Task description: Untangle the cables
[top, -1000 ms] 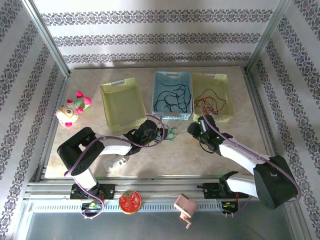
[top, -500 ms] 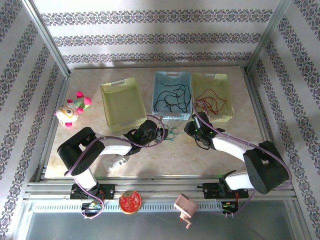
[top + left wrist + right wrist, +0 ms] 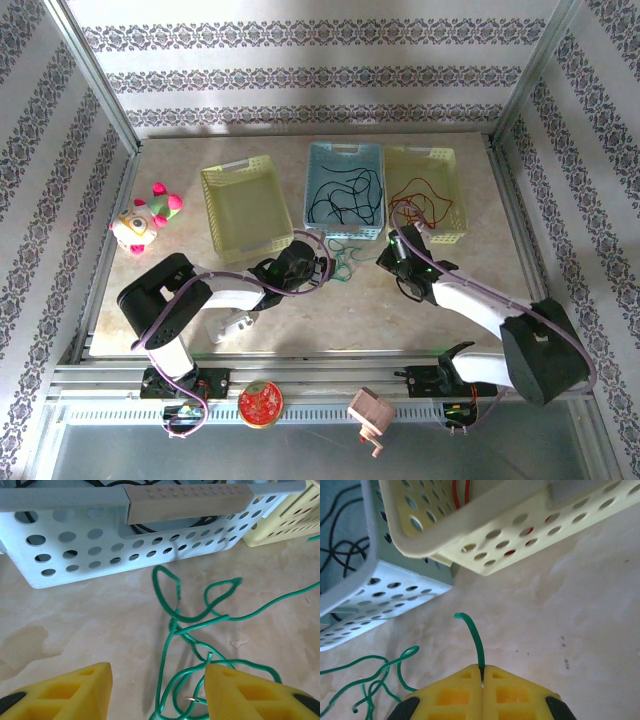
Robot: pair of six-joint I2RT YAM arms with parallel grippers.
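Note:
I need to untangle the green cable, so next I should pick it up with my left gripper by a loop [image 3: 341,267] [image 3: 163,674], away from the cable's end that my right gripper holds.
A green cable [image 3: 343,264] lies in loose loops on the table in front of the blue basket [image 3: 343,148]. My left gripper [image 3: 322,268] is open, its yellow fingers [image 3: 85,685] standing either side of the green cable's [image 3: 190,625] near loops without pinching them. My right gripper [image 3: 482,669] is shut on the green cable's free end [image 3: 474,637], which curls up out of the closed jaws. Black cables [image 3: 345,195] lie in the blue basket. Red cables [image 3: 420,205] lie in the right yellow basket [image 3: 425,155], just beyond my right gripper [image 3: 392,255].
An empty yellow basket [image 3: 245,165] stands left of the blue one. A plush toy [image 3: 145,220] sits at the far left. A red round object [image 3: 260,403] and a wooden piece [image 3: 368,415] rest on the front rail. Basket walls [image 3: 100,540] [image 3: 485,530] are close ahead of both grippers.
My right gripper has stayed shut, keeping hold of the green cable's end. The green loops have spread a little. The left gripper stays open in place.

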